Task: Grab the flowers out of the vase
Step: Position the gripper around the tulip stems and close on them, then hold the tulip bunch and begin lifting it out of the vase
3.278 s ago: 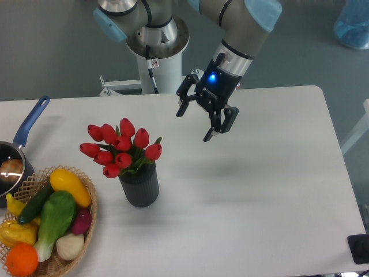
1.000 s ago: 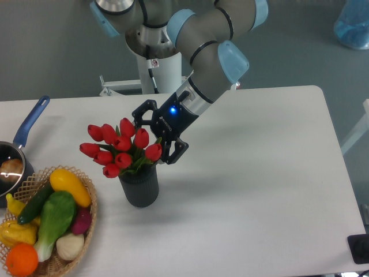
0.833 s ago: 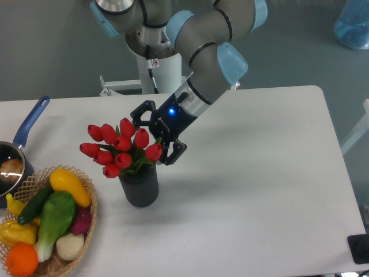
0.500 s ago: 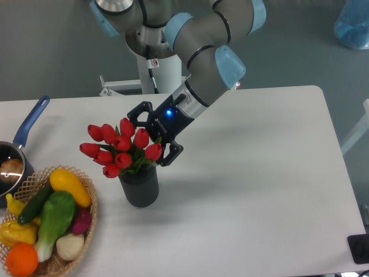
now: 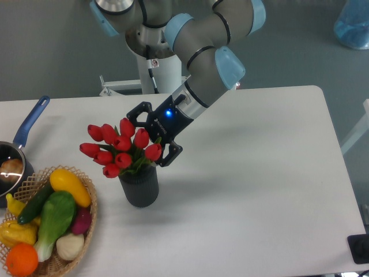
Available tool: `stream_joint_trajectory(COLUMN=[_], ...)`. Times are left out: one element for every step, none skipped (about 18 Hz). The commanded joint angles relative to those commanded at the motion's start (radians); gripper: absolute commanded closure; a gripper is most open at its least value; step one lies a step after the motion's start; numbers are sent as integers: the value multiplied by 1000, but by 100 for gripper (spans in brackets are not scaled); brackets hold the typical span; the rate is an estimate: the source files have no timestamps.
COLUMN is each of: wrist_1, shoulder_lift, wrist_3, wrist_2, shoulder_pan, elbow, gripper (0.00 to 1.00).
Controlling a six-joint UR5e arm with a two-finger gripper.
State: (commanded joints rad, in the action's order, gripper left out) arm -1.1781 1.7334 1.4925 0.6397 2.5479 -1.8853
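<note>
I should next take hold of the flowers (image 5: 120,147) with my gripper by their stems, so that I can lift them out of the vase (image 5: 139,186).
The flowers (image 5: 120,147), red tulip buds with green leaves, stand upright in the vase (image 5: 139,186), a small dark grey ribbed cylinder left of the table's middle. My gripper (image 5: 149,137) is open and tilted, right against the bunch's right side. One finger (image 5: 134,114) reaches behind the top buds. The other finger (image 5: 170,154) hangs just right of the lowest right bud. Whether the fingers touch the buds I cannot tell.
A woven wicker basket (image 5: 87,222) with colourful vegetables and fruit sits at the front left. A blue-handled metal saucepan (image 5: 23,138) lies at the left edge. The arm's base column (image 5: 155,63) rises behind the table.
The gripper came down and left from above the table's middle to the bunch's right side. In the last half second it hardly moved. The flowers stay in the vase.
</note>
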Motion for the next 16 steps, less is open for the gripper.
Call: stream_joint_trajectory(wrist_1=[0,0,0,0,0,0,0,0,-2,-2,-2,-2,-2,-2,-2,-2], shoulder_lift=[0,0,2,0,0,0,0,0,0,0,0,0,0,0,0,0], wrist_3=[0,0,0,0,-2,-2,-2,-2,-2,-2,-2,-2,-2,-2,-2,-2], wrist_2=[0,0,0,0,-2,-2,0,0,0,-2,0,0,0,0,-2,-2], shoulder_pan=[0,-2,-2,-2,-2,0,-2,-2,-2,-2,-2,-2,-2,-2,0,0], elbow=[0,0,0,0,0,0,0,0,0,0,0,0,0,0,0,0], gripper=[10,17,20,23,29,35,42,45,50,55,61,67,68,68,68,68])
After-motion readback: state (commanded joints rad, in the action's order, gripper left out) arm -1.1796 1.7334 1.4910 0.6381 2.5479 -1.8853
